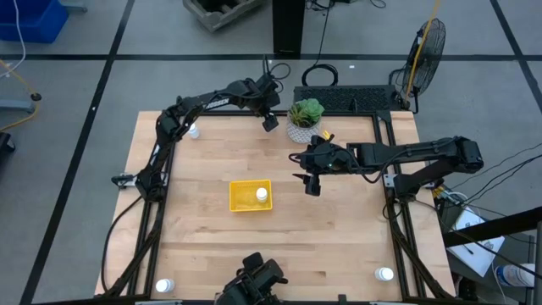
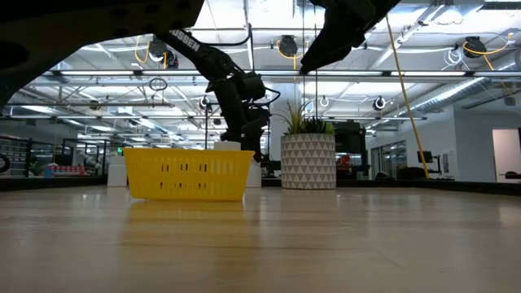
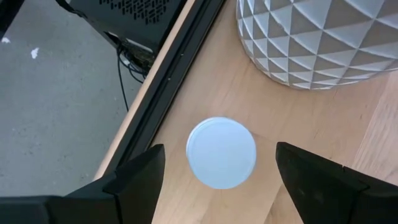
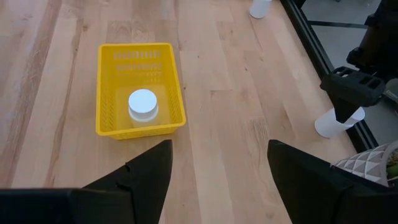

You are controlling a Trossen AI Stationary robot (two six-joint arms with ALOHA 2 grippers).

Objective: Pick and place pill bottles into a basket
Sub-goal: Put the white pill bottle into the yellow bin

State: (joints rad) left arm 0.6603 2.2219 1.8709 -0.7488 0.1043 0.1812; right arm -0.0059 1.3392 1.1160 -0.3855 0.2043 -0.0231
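Observation:
My left gripper should close now. Its fingers are level with the bottle's white cap (image 3: 221, 153), on either side. Closing now would hold the bottle.
A white pill bottle (image 3: 221, 152) stands upright at the table's far edge beside the plant pot. My left gripper (image 3: 219, 163) is open over it, pointing steeply down, one finger on either side of the cap with a gap on both sides. The right wrist view shows this bottle (image 4: 336, 123) under that gripper. The yellow basket (image 1: 241, 202) sits mid-table with one bottle (image 1: 262, 194) upright inside. My right gripper (image 1: 312, 182) hangs open above the table to the basket's right, holding nothing.
The white patterned pot with the green plant (image 1: 303, 127) stands close to the right of the left gripper. Other bottles stand at the far left (image 1: 194, 130), near left corner (image 1: 164, 285) and near right corner (image 1: 385, 274). A black frame rail (image 3: 168, 81) edges the table.

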